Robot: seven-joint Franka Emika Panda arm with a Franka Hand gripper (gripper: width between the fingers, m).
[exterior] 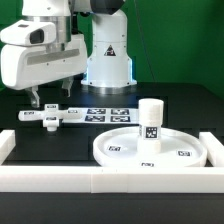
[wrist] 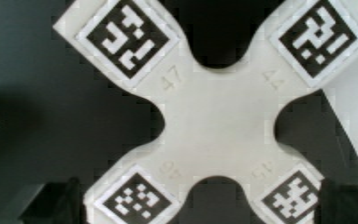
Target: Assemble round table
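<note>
The gripper picks up the base piece by its narrow middle (exterior: 51, 115) next, to fit it onto the short cylindrical post (exterior: 150, 122).
The flat white base piece (exterior: 55, 117) lies on the dark table at the exterior view's left; in the wrist view it fills the frame as an X-shaped part (wrist: 208, 105) with a tag on each of its lobes. My gripper (exterior: 46, 101) hovers just above it, open and empty, with the jaws apart on either side of the piece (wrist: 197, 206). The large round rimmed disc (exterior: 120, 150) lies at the front right. The short cylindrical post (exterior: 150, 122) stands upright on the disc.
The marker board (exterior: 108, 113) lies flat between the base piece and the arm's pedestal (exterior: 108, 60). A long white border rail (exterior: 100, 181) runs along the front, with side walls at both ends.
</note>
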